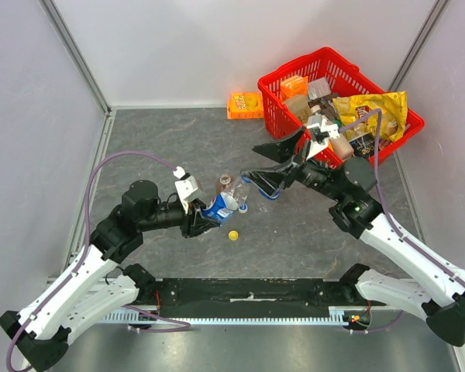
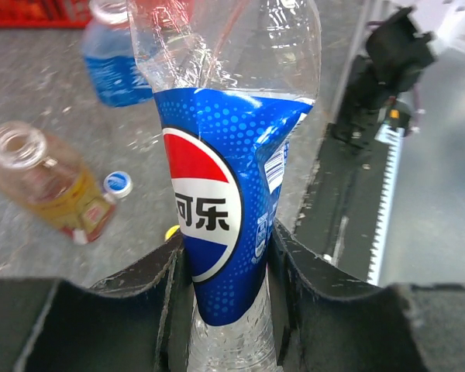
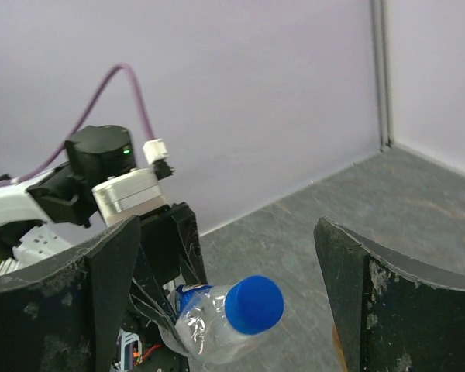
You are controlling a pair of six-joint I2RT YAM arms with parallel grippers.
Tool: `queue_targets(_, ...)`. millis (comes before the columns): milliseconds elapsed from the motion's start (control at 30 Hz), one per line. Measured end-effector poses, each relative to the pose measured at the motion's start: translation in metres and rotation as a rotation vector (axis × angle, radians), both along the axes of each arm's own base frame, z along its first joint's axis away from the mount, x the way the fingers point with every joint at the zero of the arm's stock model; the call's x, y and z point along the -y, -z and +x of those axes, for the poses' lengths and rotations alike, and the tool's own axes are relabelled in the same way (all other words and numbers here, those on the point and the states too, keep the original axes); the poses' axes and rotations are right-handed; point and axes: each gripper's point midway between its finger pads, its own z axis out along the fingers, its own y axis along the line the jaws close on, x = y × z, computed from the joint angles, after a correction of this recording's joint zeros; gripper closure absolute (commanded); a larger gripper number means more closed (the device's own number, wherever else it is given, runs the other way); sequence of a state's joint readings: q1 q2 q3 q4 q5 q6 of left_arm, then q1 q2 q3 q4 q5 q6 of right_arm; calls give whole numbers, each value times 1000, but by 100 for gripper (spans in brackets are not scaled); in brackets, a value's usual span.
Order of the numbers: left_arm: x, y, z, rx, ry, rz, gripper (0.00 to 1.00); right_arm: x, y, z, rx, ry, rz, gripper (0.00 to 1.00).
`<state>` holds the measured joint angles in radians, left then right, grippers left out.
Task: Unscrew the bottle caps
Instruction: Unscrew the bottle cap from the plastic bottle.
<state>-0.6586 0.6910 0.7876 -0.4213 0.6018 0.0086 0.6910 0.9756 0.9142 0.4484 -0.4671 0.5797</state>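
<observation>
My right gripper will unscrew the blue cap [image 3: 254,304], so next it should grab it by its opposite sides.
My left gripper [image 1: 200,222] [image 2: 225,248] is shut on a clear bottle with a blue label [image 1: 218,208] [image 2: 217,178] and holds it off the table, neck toward the right arm. Its blue cap [image 3: 254,304] is on the neck. My right gripper [image 1: 255,163] [image 3: 226,232] is open, and the cap lies between its spread fingers without touching them. An amber bottle [image 2: 50,186] [image 1: 225,183] and a second clear bottle with a blue label [image 2: 112,66] stand uncapped on the table. A whitish-blue cap [image 2: 118,183] and a yellow cap [image 1: 233,235] [image 2: 171,231] lie loose.
A red basket [image 1: 279,77] full of snack packets stands at the back right. An orange box [image 1: 245,105] lies by the back wall. White walls close in the table on three sides.
</observation>
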Motion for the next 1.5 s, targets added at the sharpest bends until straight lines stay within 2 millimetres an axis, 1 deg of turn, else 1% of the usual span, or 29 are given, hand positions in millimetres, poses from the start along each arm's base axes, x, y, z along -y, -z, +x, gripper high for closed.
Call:
queue_targets(133,-10,11,18,15,-113,51,98,-6,24,26,-123,74,-52,2)
queue_targets(367,-26,14,35,62,-247,83,98,-15,63,52,-292,128,-108,2)
queue_targets(433,-30,15,38,69,-270,93,98,-18,72,58,-335,134,-112,7)
queue_targets(567,-33,21,42,71,-291,111,98,-24,83,63,-398,126,-109,16)
queue_targets(700,-33,27,43,59,-294,131,98,-30,87,66,-445,107,-90,24)
queue_targets(767,-33,29,43,55,-292,139,98,-32,87,65,-457,92,-80,26)
queue_targets(867,-34,30,43,54,-292,142,98,-35,84,65,-464,75,-63,33)
queue_targets(967,-34,30,43,53,-292,142,98,-37,83,65,-470,58,-52,37)
queue_targets(1267,-34,30,42,54,-291,143,98,-43,88,65,-484,28,-53,39)
queue_targets(1400,-34,30,42,54,-291,143,98,-44,92,65,-492,24,-56,48)
queue_targets(1500,-34,30,42,54,-291,143,98,-45,92,64,-495,21,-56,58)
